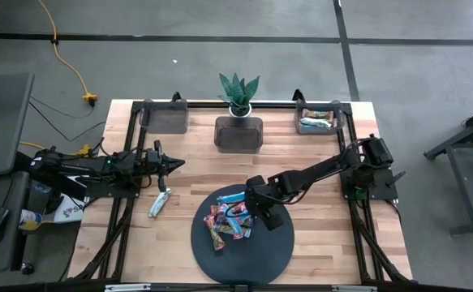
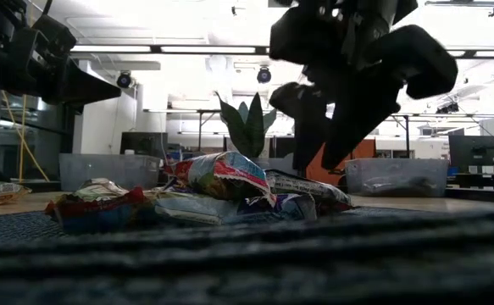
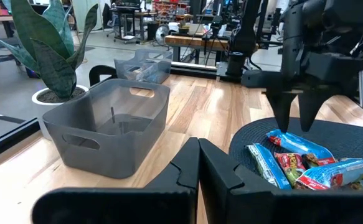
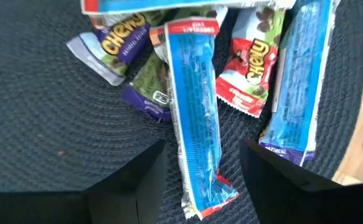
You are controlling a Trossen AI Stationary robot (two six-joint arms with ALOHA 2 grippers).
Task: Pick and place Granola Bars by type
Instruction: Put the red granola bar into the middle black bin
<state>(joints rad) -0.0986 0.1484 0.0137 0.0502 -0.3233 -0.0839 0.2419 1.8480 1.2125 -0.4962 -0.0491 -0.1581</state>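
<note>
My right gripper should go down first, because both of its fingertips are above the blue bar and would miss the bar if it closed now.
Several granola bars (image 1: 230,221) in blue, red and purple wrappers lie heaped on the round dark mat (image 1: 268,251). My right gripper (image 4: 200,180) is open and points down over the heap. Its fingers (image 4: 131,183) stand on either side of a long blue bar (image 4: 197,118) that lies on top of the others, with a gap on each side. It also shows in the high view (image 1: 249,204) and the low view (image 2: 335,135). My left gripper (image 1: 178,165) is shut and empty above the table's left part. One silver-green bar (image 1: 160,202) lies flat on the wood near it.
Three grey bins stand along the far edge: far left (image 1: 165,116), middle (image 1: 238,135) and far right (image 1: 317,122), the last with bars in it. A potted plant (image 1: 238,93) stands behind the middle bin. Bare wood lies between mat and bins.
</note>
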